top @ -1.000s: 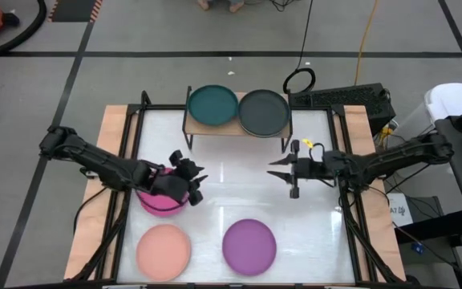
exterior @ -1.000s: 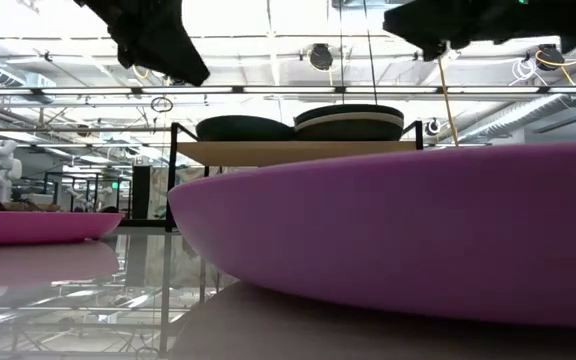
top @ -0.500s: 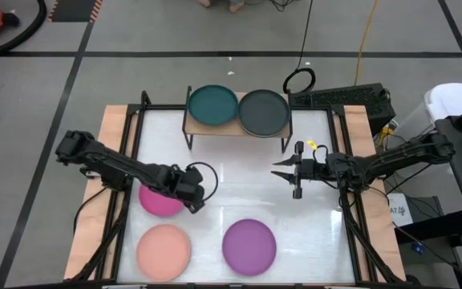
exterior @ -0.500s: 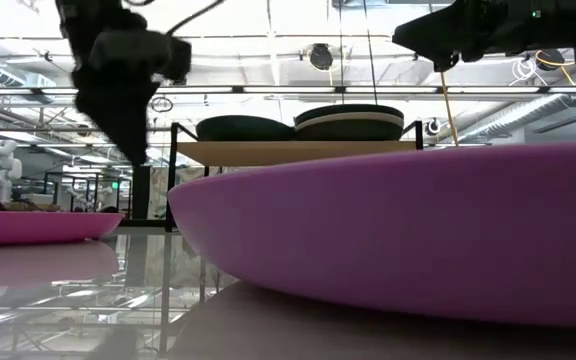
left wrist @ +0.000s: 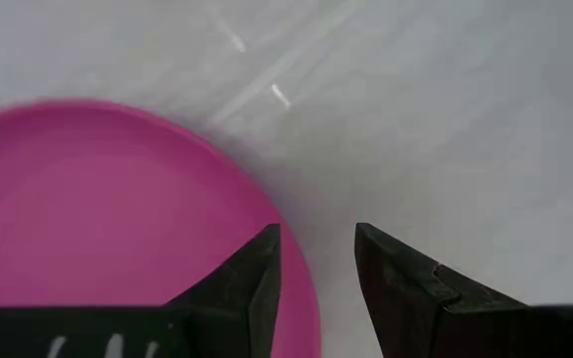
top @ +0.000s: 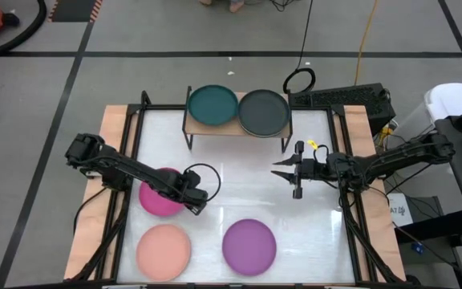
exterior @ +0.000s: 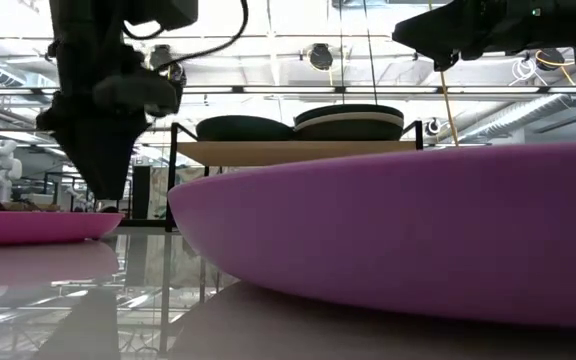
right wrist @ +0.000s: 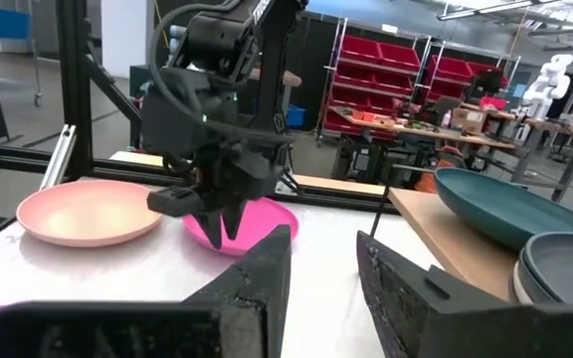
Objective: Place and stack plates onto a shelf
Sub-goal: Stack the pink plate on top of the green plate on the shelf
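Note:
I should next pick up the magenta plate by its rim [top: 176,213] with my left gripper, to stack it on the teal plate on the shelf [top: 189,121].
The magenta plate [top: 157,198] lies flat on the white table, left of centre. My left gripper [top: 194,204] points straight down at the plate's right rim [left wrist: 288,239], open, one finger over the plate and one outside it. In the low view its tip [exterior: 103,198] hangs just above the plate [exterior: 28,226]. My right gripper [top: 276,169] hovers open and empty, high over the table's right half. On the shelf [top: 189,121] sit a teal plate [top: 213,105] and a charcoal-topped stack [top: 263,112]. The salmon plate [top: 164,250] and purple plate [top: 249,246] lie near the front edge.
The shelf stands on black legs at the table's far side; the low view shows a beige plate inside the right stack [exterior: 348,122]. The purple plate [exterior: 418,230] fills the low view's foreground. Black rails frame the table, and bare white surface lies between the two grippers.
My left gripper has swung from above the magenta plate toward the plate's right rim, tipped to point straight down, and come down close to the plate. The plates have not moved.

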Action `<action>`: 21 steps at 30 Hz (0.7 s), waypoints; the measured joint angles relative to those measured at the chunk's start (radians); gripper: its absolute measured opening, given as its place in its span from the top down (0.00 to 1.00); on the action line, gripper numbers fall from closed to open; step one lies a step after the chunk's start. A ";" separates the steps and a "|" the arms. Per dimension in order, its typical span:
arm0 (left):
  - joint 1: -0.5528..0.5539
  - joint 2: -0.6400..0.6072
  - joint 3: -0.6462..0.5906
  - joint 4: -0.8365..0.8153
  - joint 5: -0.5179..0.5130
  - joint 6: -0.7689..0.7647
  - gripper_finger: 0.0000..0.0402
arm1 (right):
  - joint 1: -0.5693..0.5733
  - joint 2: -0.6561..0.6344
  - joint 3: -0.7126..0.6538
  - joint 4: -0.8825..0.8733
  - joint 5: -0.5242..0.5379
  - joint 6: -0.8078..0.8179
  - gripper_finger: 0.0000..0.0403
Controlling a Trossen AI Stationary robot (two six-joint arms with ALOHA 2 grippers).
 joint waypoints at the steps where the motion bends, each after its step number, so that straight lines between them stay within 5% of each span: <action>1: 0.001 0.006 0.000 -0.006 0.006 -0.016 0.66 | 0.000 0.000 0.000 -0.001 0.000 0.002 0.75; 15: 0.011 0.129 -0.001 -0.041 0.081 -0.001 0.68 | 0.000 0.011 0.000 -0.009 0.001 0.011 0.75; 21: 0.020 0.133 -0.001 -0.050 0.096 0.086 0.90 | 0.000 0.011 0.000 -0.007 0.000 0.012 0.75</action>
